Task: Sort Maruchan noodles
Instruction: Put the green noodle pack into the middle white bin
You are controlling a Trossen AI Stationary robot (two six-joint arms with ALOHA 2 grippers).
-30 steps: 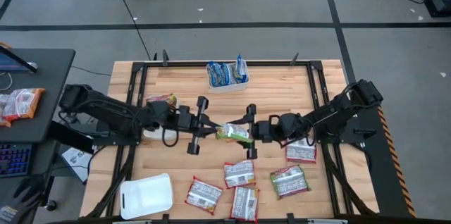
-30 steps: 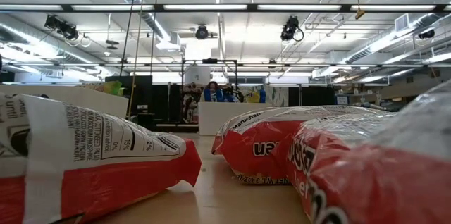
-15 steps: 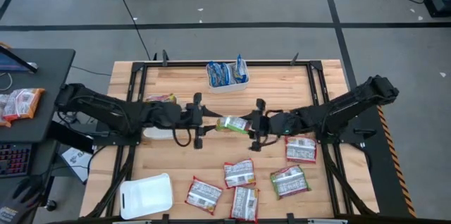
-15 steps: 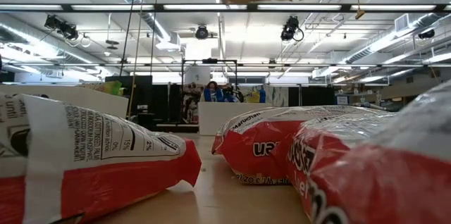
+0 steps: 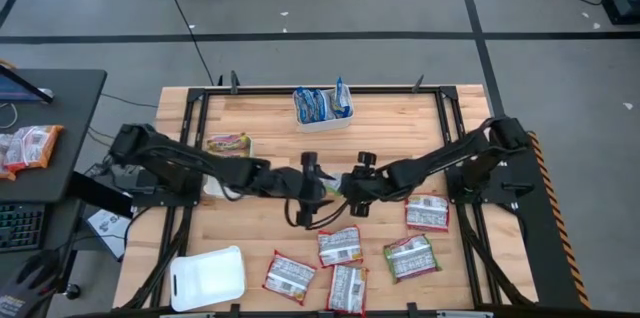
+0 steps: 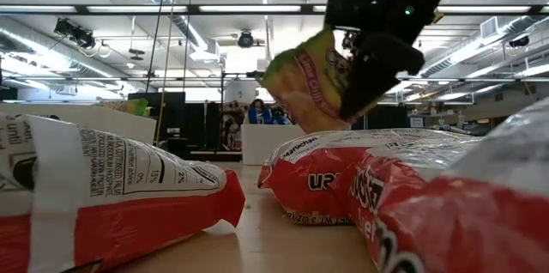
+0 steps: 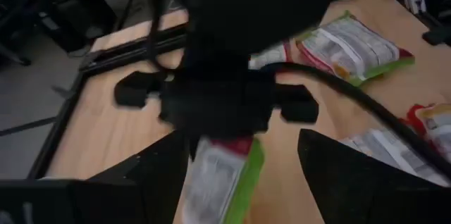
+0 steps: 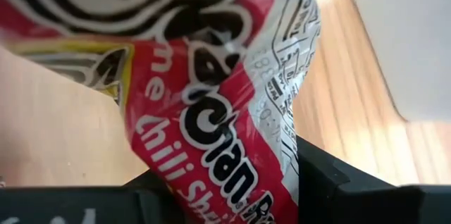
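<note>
The noodle packet should be sorted with the green-yellow packet in the tray, so my left gripper needs to grab it next by its loose end (image 7: 217, 206).
A green-yellow Maruchan noodles packet (image 6: 307, 80) hangs over the table's middle, with my right gripper (image 5: 350, 184) shut on it. In the right wrist view the packet (image 8: 211, 90) fills the picture. My left gripper (image 5: 306, 190) stands just left of it, open. In the left wrist view its fingers (image 7: 158, 178) stand wide on either side of the packet's free end (image 7: 220, 182) without touching it. Several more packets, most of them red-white (image 5: 340, 246), lie flat near the front edge. My right gripper pinches one end of the packet (image 8: 248, 171) between its two fingers. The fingers slant down from the table's right side (image 6: 373, 58). The packet sticks out tilted to the left of them, clear of the table and of the packets lying there.
A white tray with blue packets (image 5: 322, 106) stands at the far edge. Another tray (image 5: 228, 145), at the left, holds a green-yellow packet. A white tray (image 5: 207, 278) lies at the near left. A green packet (image 5: 411, 256) lies near the right front.
Both grippers have tipped downward and sunk toward the table. My left gripper has gone toward the table's right, closer to my right gripper. The green-yellow packet has come down with them and now hangs in the low view.
</note>
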